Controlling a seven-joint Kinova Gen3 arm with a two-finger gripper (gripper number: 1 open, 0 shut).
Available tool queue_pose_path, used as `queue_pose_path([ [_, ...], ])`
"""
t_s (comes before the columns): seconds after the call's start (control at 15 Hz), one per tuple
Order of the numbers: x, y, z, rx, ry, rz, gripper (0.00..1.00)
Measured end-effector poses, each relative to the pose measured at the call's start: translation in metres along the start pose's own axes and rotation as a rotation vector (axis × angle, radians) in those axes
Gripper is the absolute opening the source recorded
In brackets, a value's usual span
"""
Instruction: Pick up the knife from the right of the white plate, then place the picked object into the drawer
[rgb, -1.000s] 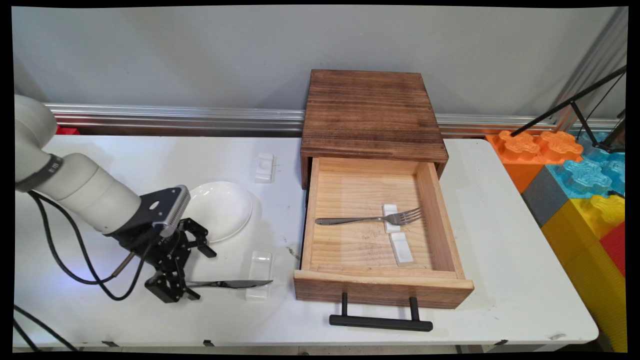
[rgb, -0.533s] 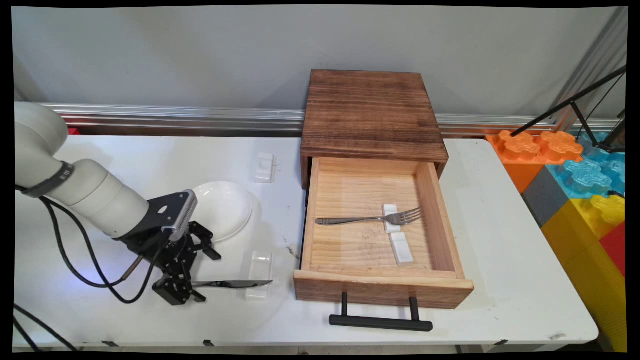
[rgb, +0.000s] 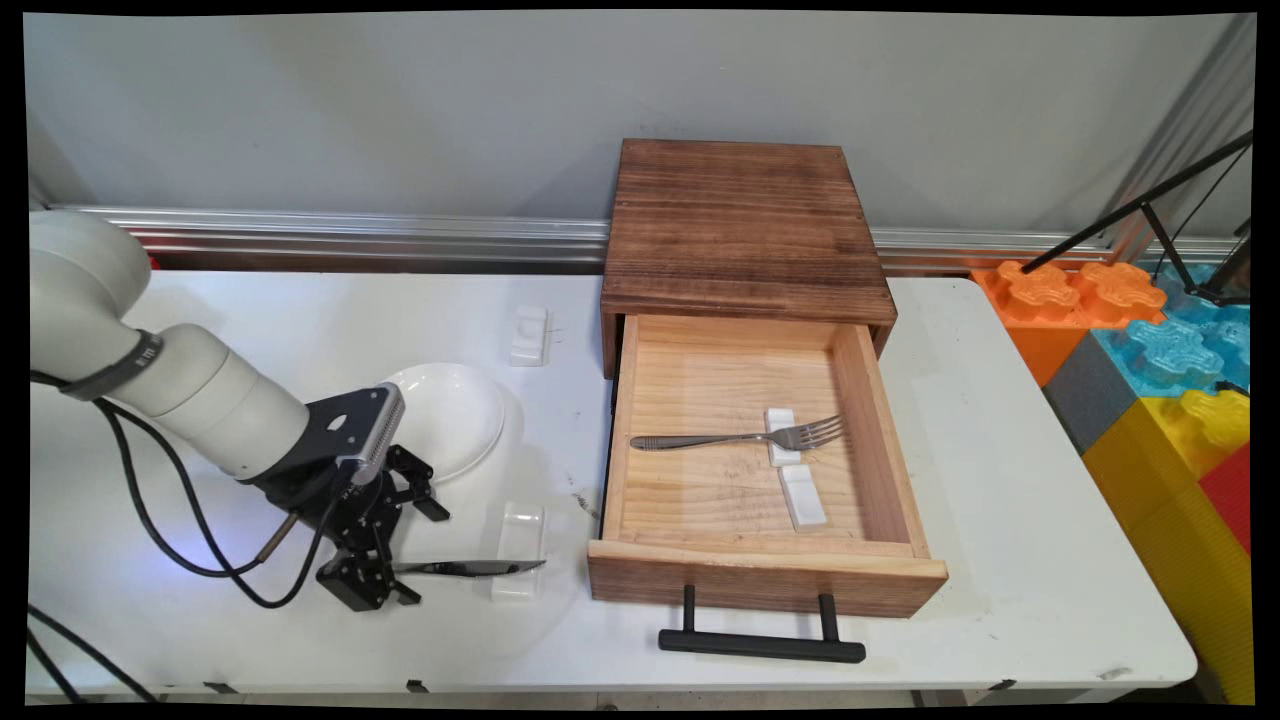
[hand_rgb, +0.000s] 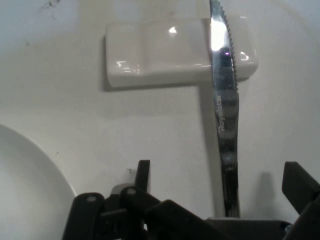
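Note:
My gripper grabs the steel knife by its handle end (hand_rgb: 229, 187) next, to move the knife from its white rest into the open drawer.
A steel table knife (rgb: 470, 568) lies on the white table near its front left, its serrated blade across a white cutlery rest (rgb: 518, 550). My gripper (rgb: 366, 587) is down at the knife's handle end and open. In the hand view the knife (hand_rgb: 225, 115) runs up between my fingers (hand_rgb: 143, 172), which stand wide apart on either side of the handle without touching it; the gripper (hand_rgb: 220, 172) frames it. The rest (hand_rgb: 170, 50) lies crosswise under the blade. A white plate (rgb: 450, 415) sits just behind the gripper, its rim (hand_rgb: 25, 180) at the hand view's lower left.
A dark wooden cabinet (rgb: 745, 225) stands mid-table with its pale drawer (rgb: 765, 572) pulled open; a fork (rgb: 740, 438) on a white rest (rgb: 800, 480) lies inside. Another white rest (rgb: 528, 335) sits behind the plate. Coloured foam blocks (rgb: 1150, 340) stand off the table's right.
The gripper has slid a little to the right along the table towards the knife's handle. The knife, rest and plate have not moved.

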Motion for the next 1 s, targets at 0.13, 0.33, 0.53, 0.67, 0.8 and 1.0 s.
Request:
queue_pose_path([
  [0.13, 0.0011, -0.0010, 0.0018, 0.004, 0.000, -0.002, 1.00],
  [0.33, 0.0016, -0.0027, 0.0027, 0.009, -0.001, -0.003, 0.00],
  [0.53, 0.0006, -0.0034, 0.0024, 0.010, -0.008, -0.006, 0.00],
  [0.67, -0.0003, -0.0031, 0.0017, 0.008, -0.013, -0.008, 0.00],
  [0.8, -0.0010, -0.0023, 0.0008, 0.002, -0.017, -0.011, 0.00],
  [1.0, -0.0026, -0.0004, -0.0014, -0.006, -0.022, -0.015, 0.00],
])
